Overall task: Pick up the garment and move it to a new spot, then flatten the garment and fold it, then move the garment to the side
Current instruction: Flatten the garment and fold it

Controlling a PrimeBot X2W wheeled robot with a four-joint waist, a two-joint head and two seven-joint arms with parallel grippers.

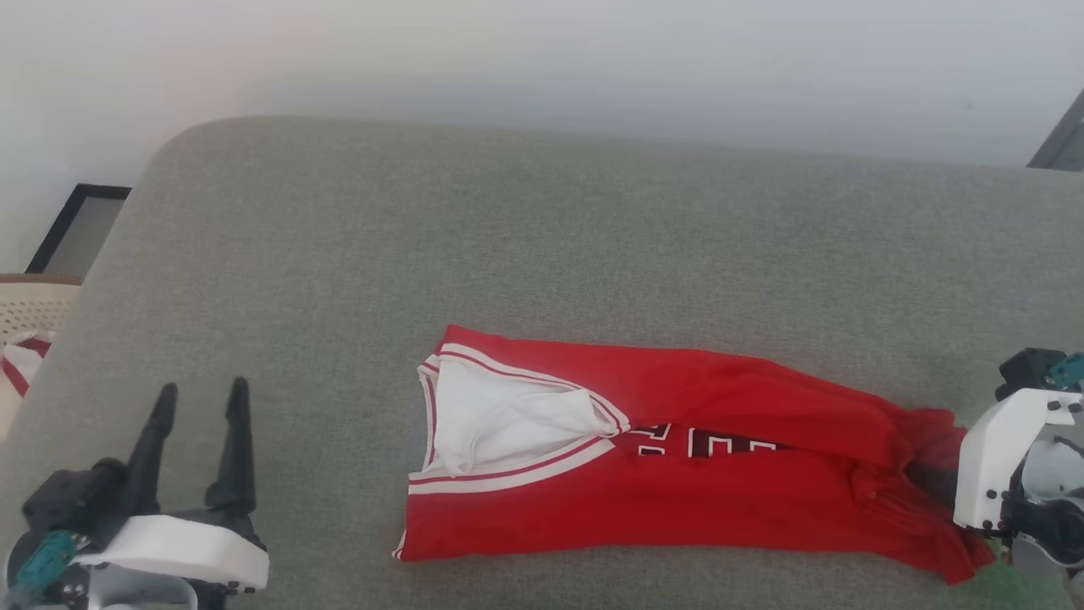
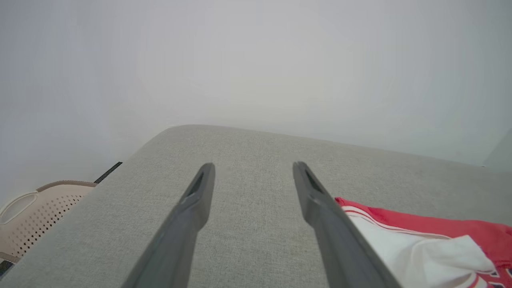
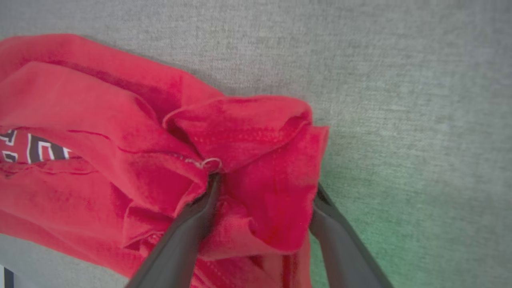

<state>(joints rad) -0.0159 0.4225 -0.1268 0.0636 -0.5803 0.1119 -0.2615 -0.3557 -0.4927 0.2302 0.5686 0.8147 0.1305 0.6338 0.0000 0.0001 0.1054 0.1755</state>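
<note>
I should next grab the folded garment by its bunched hem [image 1: 925,447] with my right gripper to fold it over toward the collar.
The garment [image 1: 677,508] lies folded into a long red band across the near half of the grey cushioned surface [image 1: 508,237]. Its white inside and striped V-neck are at the left end, and dark lettering peeks from the fold. My left gripper [image 1: 203,388] rests open at the lower left, well clear of the cloth. In the left wrist view this gripper [image 2: 253,166] has bare cushion between its fingers, with the garment [image 2: 420,224] to the right. My right gripper [image 3: 264,184] is at the garment's [image 3: 80,100] bunched right end. Its fingers stand wide apart, with red fabric humped between and over them.
A beige perforated basket [image 1: 25,305] sits off the surface's left edge with a white red-striped cloth [image 1: 21,364] in it; it also appears as a basket [image 2: 32,216] in the left wrist view. A dark strip edges the floor by the pale wall. Bare cushion stretches behind the garment.
</note>
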